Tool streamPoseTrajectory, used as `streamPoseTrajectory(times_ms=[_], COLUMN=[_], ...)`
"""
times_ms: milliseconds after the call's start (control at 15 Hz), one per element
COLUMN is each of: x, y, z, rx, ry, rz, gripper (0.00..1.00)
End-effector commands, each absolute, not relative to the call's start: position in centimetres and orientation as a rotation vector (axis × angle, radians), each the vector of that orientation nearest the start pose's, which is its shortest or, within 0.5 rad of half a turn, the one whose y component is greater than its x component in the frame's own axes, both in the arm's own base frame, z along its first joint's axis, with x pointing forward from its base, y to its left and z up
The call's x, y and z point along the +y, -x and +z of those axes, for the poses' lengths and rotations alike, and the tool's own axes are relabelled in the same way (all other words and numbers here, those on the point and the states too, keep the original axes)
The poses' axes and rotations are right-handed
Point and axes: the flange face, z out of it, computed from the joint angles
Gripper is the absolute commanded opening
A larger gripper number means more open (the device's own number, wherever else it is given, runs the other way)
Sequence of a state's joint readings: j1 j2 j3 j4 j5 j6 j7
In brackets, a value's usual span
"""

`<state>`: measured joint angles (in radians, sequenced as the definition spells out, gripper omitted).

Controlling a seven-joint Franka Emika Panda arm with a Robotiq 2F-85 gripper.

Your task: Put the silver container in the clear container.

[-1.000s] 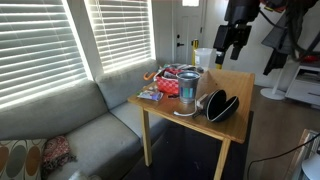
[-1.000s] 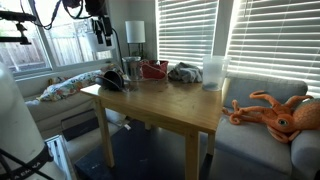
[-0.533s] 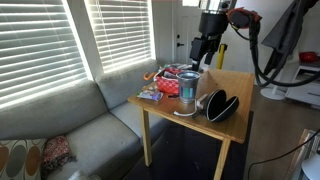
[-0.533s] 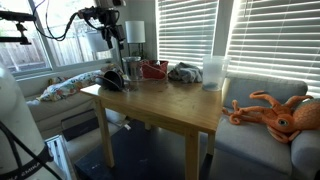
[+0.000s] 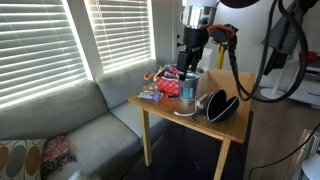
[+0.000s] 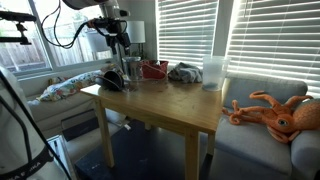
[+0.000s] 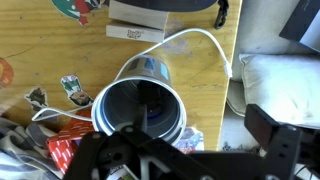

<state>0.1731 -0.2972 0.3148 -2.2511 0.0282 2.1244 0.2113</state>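
Observation:
My gripper needs to go lower first and then close on the silver container's rim (image 5: 189, 77) (image 7: 182, 123). The rim is between my fingers but below them, so they would likely miss it if I closed now.
The silver container (image 5: 188, 86) is a shiny metal cup standing upright near the table's left edge. It also shows in an exterior view (image 6: 131, 72). In the wrist view I look straight down into its open mouth (image 7: 138, 108). My gripper (image 5: 190, 58) hangs just above it, open and empty, with one finger (image 7: 283, 143) wide to the right of the cup. It also shows in an exterior view (image 6: 122, 45). The clear container (image 6: 212, 72) is a whitish plastic cup at the table's far end, apart from the gripper.
A black oval case (image 5: 220, 105) lies open beside the metal cup. A red patterned container (image 6: 153, 70), a grey cloth (image 6: 184, 72), packets and a white cable (image 7: 200, 38) crowd that table end. A sofa (image 5: 60, 125) stands beside the table.
My arm has swung in from the table's back corner and come down over the silver container. Nothing on the table has moved.

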Motion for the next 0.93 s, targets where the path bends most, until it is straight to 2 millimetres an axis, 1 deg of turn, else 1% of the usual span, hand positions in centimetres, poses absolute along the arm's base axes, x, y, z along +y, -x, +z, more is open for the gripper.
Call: streamPoseTrajectory(times_ms=[0,200,267,333,467,867], x=[24.0,24.1,24.0,23.8,23.6,22.9], y=[-43.3,-43.5,-43.6,-43.7,-43.7,-43.7], z=[48.7,47.8,47.6,47.5,47.3,47.1], rx=[-0.474,-0.524,-0.533,-0.540,-0.550,-0.553], ry=[3.118,3.112,3.117,3.118,3.127,3.141], rz=[-0.279,-0.261,-0.258,-0.246,-0.235,-0.194], gripper=[1.00,1.00,0.95,0.74,0.69,0.26])
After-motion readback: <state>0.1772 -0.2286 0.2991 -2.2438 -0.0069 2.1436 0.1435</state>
